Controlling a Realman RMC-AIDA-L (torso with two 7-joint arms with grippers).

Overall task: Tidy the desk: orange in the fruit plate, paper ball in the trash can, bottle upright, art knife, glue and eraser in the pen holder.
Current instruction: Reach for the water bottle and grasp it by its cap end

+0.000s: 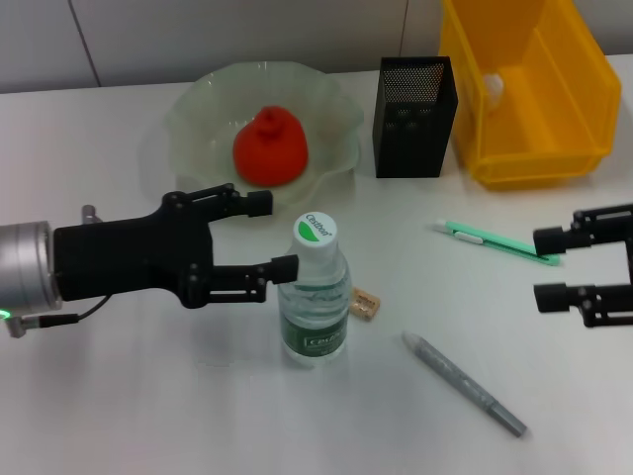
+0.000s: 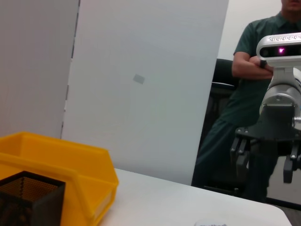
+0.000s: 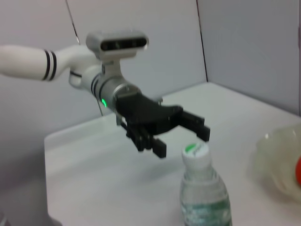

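My left gripper's fingers stop short of the cap in the head view, so they must move about 4 cm down and about 2 cm toward the bottle's white cap (image 1: 316, 230) before closing on it.
The bottle (image 1: 315, 297) stands upright mid-table, green-and-white cap on top; it also shows in the right wrist view (image 3: 204, 193). My left gripper (image 1: 273, 235) is open just left of it, one fingertip (image 1: 284, 265) close to the bottle's neck. The orange (image 1: 269, 148) lies in the pale fruit plate (image 1: 198, 109). A white paper ball (image 1: 492, 87) sits inside the yellow trash can (image 1: 584, 109). The green art knife (image 1: 495, 240), the grey glue stick (image 1: 465, 384) and the small tan eraser (image 1: 365, 303) lie on the table. My right gripper (image 1: 554, 267) hovers open at the right edge.
The black mesh pen holder (image 1: 415, 117) stands between plate and trash can. The left wrist view shows the trash can (image 2: 66, 165), the pen holder (image 2: 28, 197), my right gripper (image 2: 265, 157) farther off, and a person (image 2: 256, 70) standing beyond the table.
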